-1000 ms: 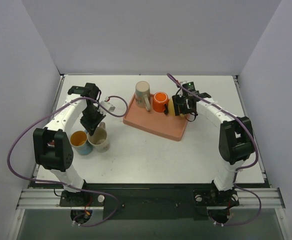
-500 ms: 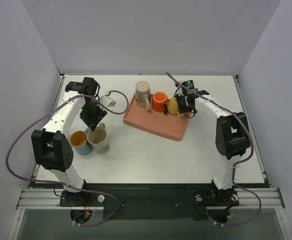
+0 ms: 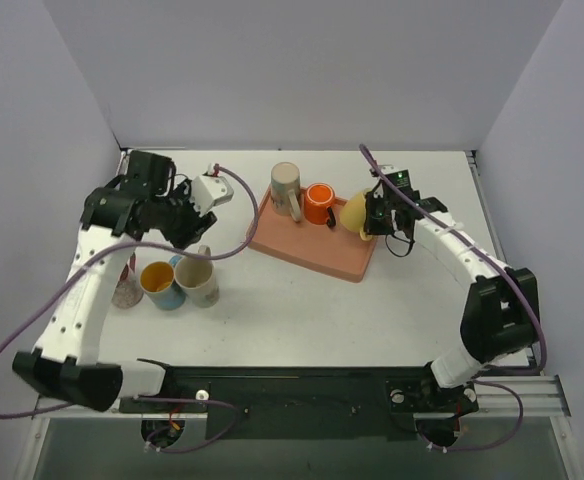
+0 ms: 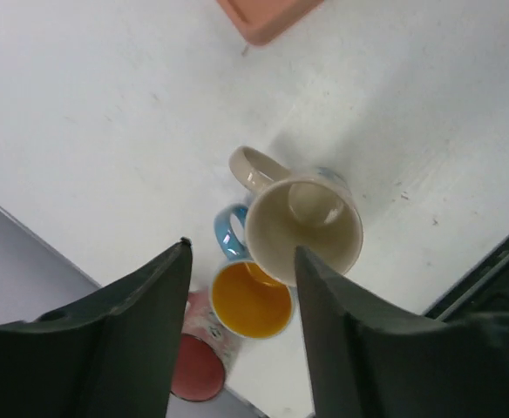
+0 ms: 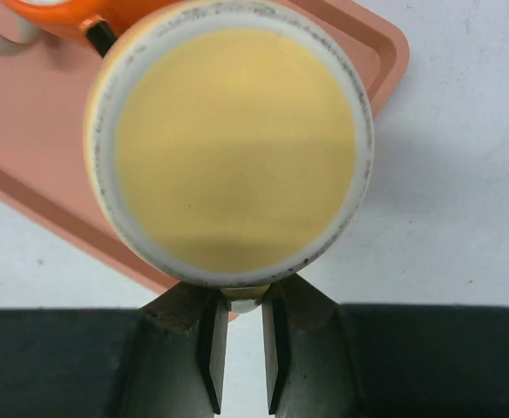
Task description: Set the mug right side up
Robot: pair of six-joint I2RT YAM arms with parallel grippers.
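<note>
I should set the yellow mug upright, so my left gripper should reach it and grab its open rim (image 3: 345,216). The mug's handle stays with my right gripper.
The yellow mug (image 3: 352,212) hangs tilted over the right end of the salmon tray (image 3: 312,252). My right gripper (image 3: 377,216) is shut on its handle. In the right wrist view the mug's flat, white-rimmed bottom (image 5: 233,144) fills the frame, and the handle sits pinched in the right gripper (image 5: 237,300). My left gripper (image 3: 185,222) is open and raised above the left group of mugs. In the left wrist view the left gripper (image 4: 240,250) holds nothing, and the upright cream mug (image 4: 307,231) shows beyond its spread fingers.
On the tray stand an orange mug (image 3: 320,203) and a beige mug (image 3: 286,188). At the left are the cream mug (image 3: 200,282), a blue mug with a yellow inside (image 3: 159,283) and a pink mug (image 3: 127,285). The tray's corner (image 4: 268,17) shows in the left wrist view.
My left gripper opened and rose away from the cream mug. My right gripper shut on the yellow mug's handle and lifted it, tilted, off the tray.
</note>
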